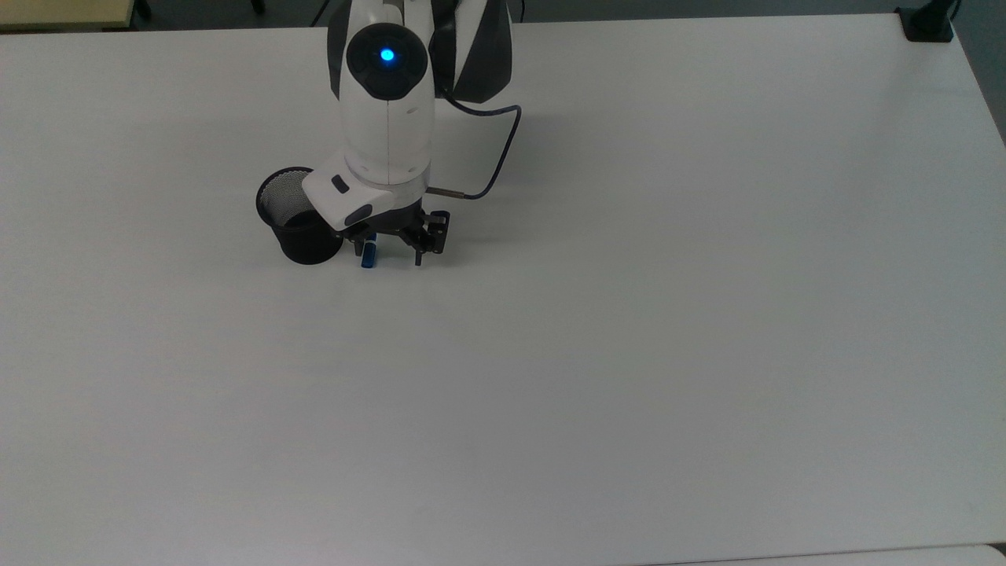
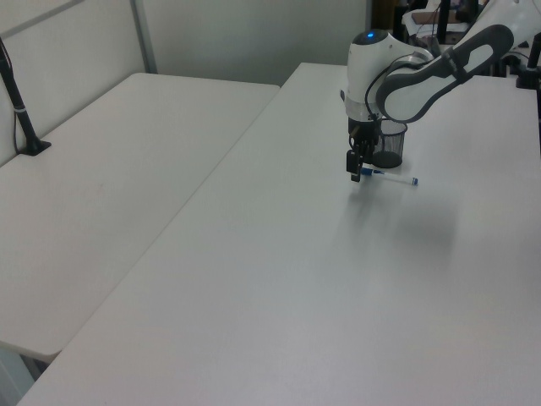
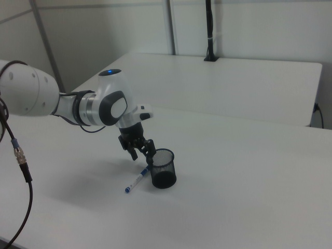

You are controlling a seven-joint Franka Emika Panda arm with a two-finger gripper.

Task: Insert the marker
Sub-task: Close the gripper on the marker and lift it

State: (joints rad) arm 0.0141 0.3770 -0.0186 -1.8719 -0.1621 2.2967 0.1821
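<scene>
The gripper grabs the marker by its blue-end with the cap (image 2: 368, 172) next. Then the gripper puts the marker into the black mesh cup (image 2: 390, 149).
The marker (image 1: 368, 256) lies flat on the white table (image 1: 629, 314), just to the top view's right of the black mesh cup (image 1: 289, 214). Its blue cap end pokes out from under my wrist, and the barrel is mostly covered there. The left view has the whole marker (image 2: 390, 176) in front of the cup (image 2: 390, 149). My gripper (image 1: 387, 251) hangs open just above the marker, fingers spread to either side of it and holding nothing. In the right view the gripper (image 3: 142, 152) hovers over the marker (image 3: 136, 180) beside the cup (image 3: 164, 170).
My arm's cable (image 1: 491, 169) loops out to the top view's right of the wrist. A black clamp mount (image 1: 927, 23) sits at the far right corner. A second table (image 2: 101, 186) adjoins on the left view's left.
</scene>
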